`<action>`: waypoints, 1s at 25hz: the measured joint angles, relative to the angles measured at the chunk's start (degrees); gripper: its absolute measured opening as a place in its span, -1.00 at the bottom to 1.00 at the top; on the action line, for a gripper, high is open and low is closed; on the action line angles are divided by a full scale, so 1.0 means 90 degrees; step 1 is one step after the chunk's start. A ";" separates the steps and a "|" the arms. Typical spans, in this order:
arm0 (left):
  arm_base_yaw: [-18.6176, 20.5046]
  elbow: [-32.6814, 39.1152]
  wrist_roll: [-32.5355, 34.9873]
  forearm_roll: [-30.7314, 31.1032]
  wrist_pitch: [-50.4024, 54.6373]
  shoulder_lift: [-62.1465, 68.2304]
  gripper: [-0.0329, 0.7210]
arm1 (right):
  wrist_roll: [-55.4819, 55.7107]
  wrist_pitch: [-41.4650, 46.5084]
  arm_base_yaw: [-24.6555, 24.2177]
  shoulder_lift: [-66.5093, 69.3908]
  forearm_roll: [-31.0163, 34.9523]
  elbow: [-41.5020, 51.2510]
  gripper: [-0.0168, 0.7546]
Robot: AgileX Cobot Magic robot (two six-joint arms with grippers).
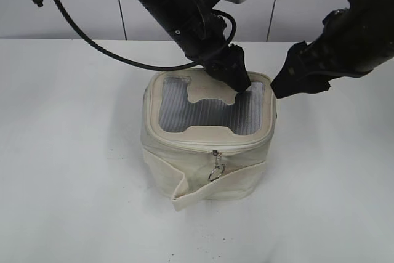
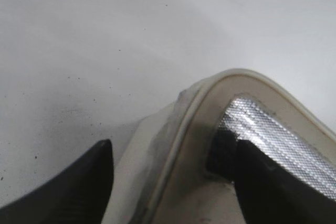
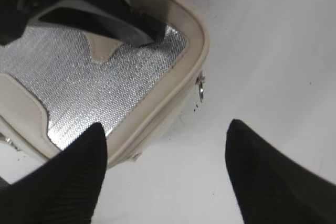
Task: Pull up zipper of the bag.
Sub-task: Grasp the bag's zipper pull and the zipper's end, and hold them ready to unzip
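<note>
I should next grab the bag by its cream rim [image 1: 253, 77] with my left gripper, so that it stays steady while the bag's zipper [image 1: 217, 159] gets pulled up.
A cream fabric bag [image 1: 203, 164] with a silver mesh lid [image 1: 203, 112] stands mid-table. Its zipper runs round the lid, and a pull with a metal ring [image 1: 215, 167] hangs at the front. My left gripper [image 1: 237, 81] is open and straddles the bag's back right rim [image 2: 197, 108]; one finger [image 2: 273, 182] rests on the lid, the other [image 2: 73, 192] is outside. My right gripper [image 1: 289, 84] is open and empty, hovering just right of the bag [image 3: 157, 108]. A small metal zipper pull [image 3: 200, 88] shows on the bag's side in the right wrist view, ahead of my right gripper [image 3: 165, 145].
The bag stands on a white table [image 1: 74, 152]. A white panelled wall [image 1: 141, 16] rises behind the table's far edge. A slack fold of the bag's own fabric sticks out at its lower front.
</note>
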 joint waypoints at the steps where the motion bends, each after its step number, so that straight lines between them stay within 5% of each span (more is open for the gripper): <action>1: 0.0000 0.0000 0.0000 -0.0002 -0.0004 0.0000 0.54 | 0.0000 -0.0093 0.0000 0.0000 -0.0003 0.0000 0.46; 25: 0.0000 0.0000 0.0000 -0.0055 0.0049 0.0000 0.26 | 0.0014 -0.0282 0.0000 0.0000 0.0117 0.0000 0.46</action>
